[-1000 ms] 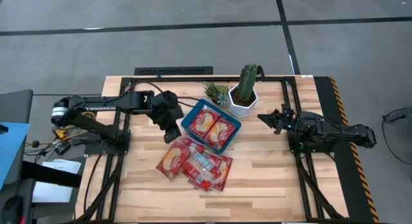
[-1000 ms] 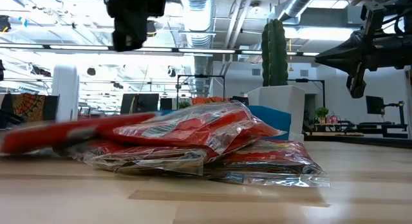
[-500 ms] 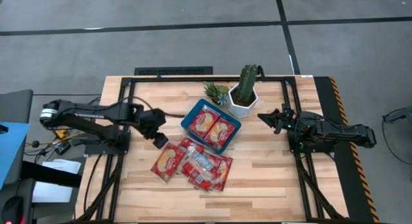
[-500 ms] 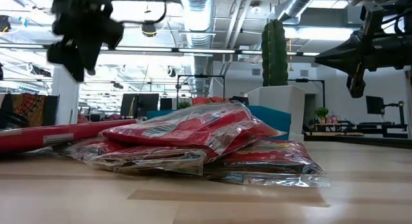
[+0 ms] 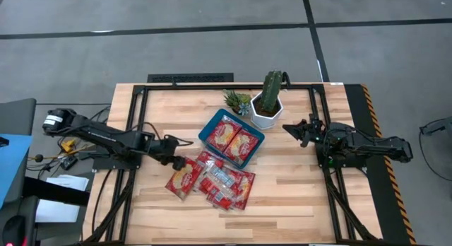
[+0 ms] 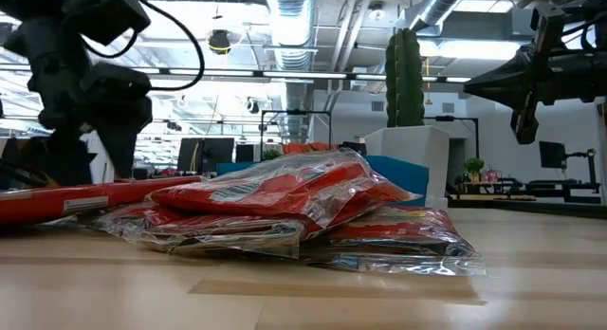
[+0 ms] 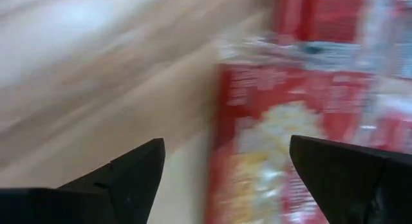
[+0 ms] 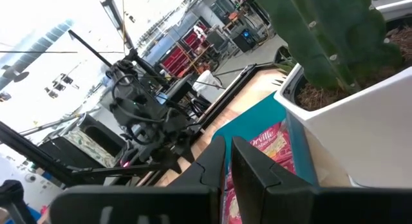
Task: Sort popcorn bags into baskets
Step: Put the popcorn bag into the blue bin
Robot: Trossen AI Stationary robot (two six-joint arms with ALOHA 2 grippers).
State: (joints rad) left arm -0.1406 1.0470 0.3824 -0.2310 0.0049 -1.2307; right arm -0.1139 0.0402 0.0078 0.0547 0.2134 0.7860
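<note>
The left gripper will sort the popcorn into the basket (image 5: 205, 132), so it will next grab the red popcorn bag by its edge (image 5: 171, 181).
Several red popcorn bags (image 5: 224, 186) lie overlapping near the table's middle. Two more bags (image 5: 232, 137) lie flat in the teal basket (image 5: 205, 132) behind them. The leftmost bag (image 5: 185, 179) lies flat at the pile's left end. My left gripper (image 5: 178, 162) is open low over that bag's far left end (image 7: 270, 140), one finger on either side of its edge. I see no touch. My right gripper (image 5: 286, 128) hangs shut in the air to the right of the cactus pot.
A white pot with a tall cactus (image 5: 267, 112) stands just right of the basket, with a small succulent (image 5: 237, 102) behind the basket. Black frame rails (image 5: 134, 133) run along both sides of the wooden table. Bare wood lies in front of the pile.
My left gripper has come down from high beside the basket's left corner toward the near edge, to the leftmost bag, and has opened. That bag has shifted a little toward the table's left edge and lies flat.
</note>
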